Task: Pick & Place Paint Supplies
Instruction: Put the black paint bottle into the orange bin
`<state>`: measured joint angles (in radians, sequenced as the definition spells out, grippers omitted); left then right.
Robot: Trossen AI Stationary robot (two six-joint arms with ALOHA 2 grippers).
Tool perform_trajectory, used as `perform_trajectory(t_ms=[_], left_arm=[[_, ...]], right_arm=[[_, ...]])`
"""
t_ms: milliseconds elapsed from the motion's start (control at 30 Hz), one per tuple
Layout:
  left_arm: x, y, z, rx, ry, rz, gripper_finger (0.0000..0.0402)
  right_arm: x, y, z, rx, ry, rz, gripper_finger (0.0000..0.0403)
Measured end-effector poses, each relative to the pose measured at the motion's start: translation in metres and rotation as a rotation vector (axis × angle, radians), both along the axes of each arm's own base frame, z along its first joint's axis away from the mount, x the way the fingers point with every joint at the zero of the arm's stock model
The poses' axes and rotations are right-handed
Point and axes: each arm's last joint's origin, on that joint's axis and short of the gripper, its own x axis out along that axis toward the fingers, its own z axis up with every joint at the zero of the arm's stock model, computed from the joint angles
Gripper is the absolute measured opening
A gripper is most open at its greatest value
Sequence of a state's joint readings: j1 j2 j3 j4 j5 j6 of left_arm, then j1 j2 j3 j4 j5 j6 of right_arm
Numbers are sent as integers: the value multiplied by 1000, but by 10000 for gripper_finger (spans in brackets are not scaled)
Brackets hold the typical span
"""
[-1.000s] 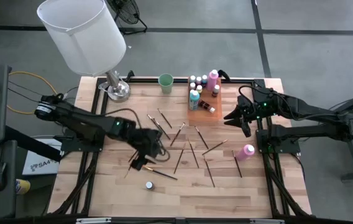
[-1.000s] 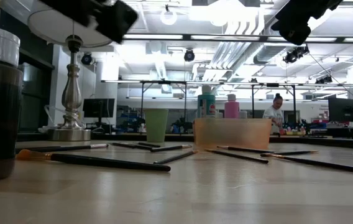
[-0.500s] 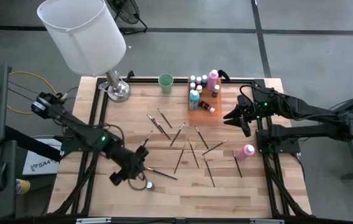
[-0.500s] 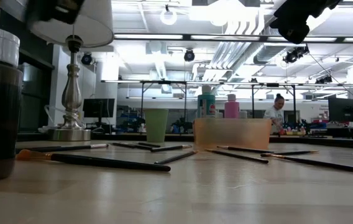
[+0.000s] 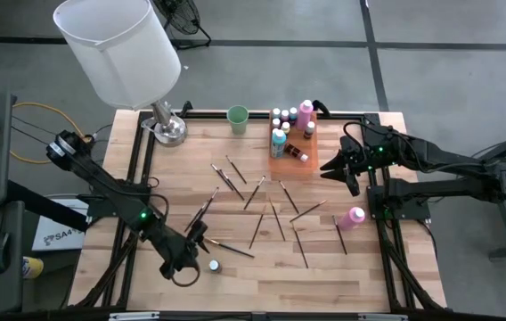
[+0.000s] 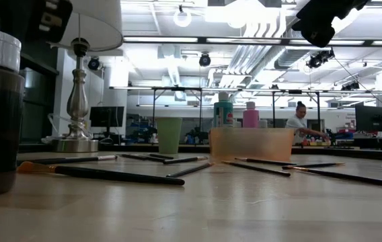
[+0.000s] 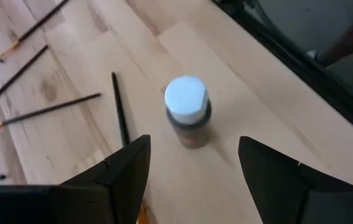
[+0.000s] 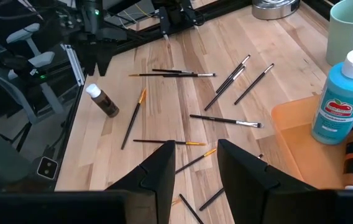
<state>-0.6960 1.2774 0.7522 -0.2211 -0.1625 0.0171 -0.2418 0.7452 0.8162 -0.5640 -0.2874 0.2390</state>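
My left gripper's fingers stop short of the brown bottle's white cap (image 5: 215,266) (image 7: 186,99), so they would miss it if they closed now. My left gripper should move toward the cap before it closes on it.
A small brown bottle (image 5: 213,265) with a white cap stands upright near the table's front edge. My left gripper (image 5: 198,261) hangs open just to its left. In the left wrist view the brown bottle (image 7: 187,112) stands ahead of my left gripper (image 7: 192,180), beyond the fingertips and untouched. Several thin dark brushes (image 5: 271,214) lie flat across the table's middle. A pink bottle (image 5: 353,217) stands upright at the right. My right gripper (image 5: 342,169) hovers open beside the orange tray (image 5: 311,165), holding nothing.
The orange tray holds several upright bottles (image 5: 289,120), one of them teal (image 8: 341,102). A green cup (image 5: 238,118) stands left of the tray. A lamp with a white shade (image 5: 119,49) stands on its silver base (image 5: 168,129) at the far left corner. Bare wood lies along the near edge.
My left gripper has swung from the table's middle toward the near left and come down, ending beside the brown bottle. Its fingers have stayed open. My right arm has kept still.
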Motion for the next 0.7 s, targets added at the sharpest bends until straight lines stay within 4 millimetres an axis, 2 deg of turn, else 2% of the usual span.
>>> perform_trajectory(t_ms=[333, 700], left_arm=[[0, 1, -16, -115, -146, 47, 239], [1, 2, -28, -81, -173, 48, 239]], right_arm=[[0, 0, 0, 0, 0, 0, 113], [0, 0, 0, 0, 1, 0, 113]])
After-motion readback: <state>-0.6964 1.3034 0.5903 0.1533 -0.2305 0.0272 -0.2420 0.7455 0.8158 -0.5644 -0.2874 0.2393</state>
